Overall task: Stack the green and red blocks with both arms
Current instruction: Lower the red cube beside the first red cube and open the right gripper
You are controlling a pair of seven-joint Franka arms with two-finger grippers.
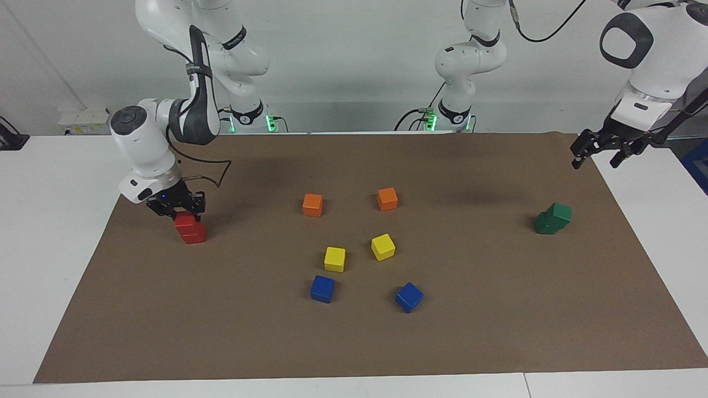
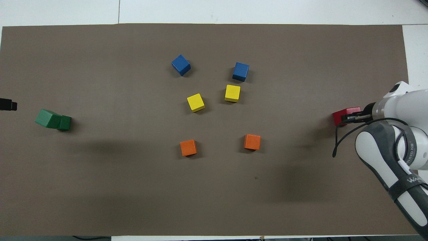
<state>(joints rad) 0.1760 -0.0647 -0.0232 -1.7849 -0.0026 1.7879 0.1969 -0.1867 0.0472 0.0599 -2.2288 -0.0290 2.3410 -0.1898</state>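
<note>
I should open my right gripper now, because the base of the upper red block [image 2: 344,113] is resting on the lower red block [image 2: 337,119].
Two dark green blocks stand stacked near the left arm's end of the mat, the upper green block [image 1: 560,212] [image 2: 46,118] twisted and offset on the lower green block [image 1: 545,224] [image 2: 65,123]. My left gripper [image 1: 598,152] [image 2: 6,105] is open and empty, raised high, off the stack toward the mat's edge. At the right arm's end, the upper red block [image 1: 185,222] [image 2: 344,113] sits on the lower red block [image 1: 193,237]. My right gripper [image 1: 177,211] [image 2: 355,117] is shut on the upper red block.
In the middle of the brown mat [image 1: 498,309] lie two orange cubes [image 1: 312,204] [image 1: 387,198], two yellow cubes [image 1: 334,258] [image 1: 383,246] and two blue cubes [image 1: 322,288] [image 1: 409,297]. White table surrounds the mat.
</note>
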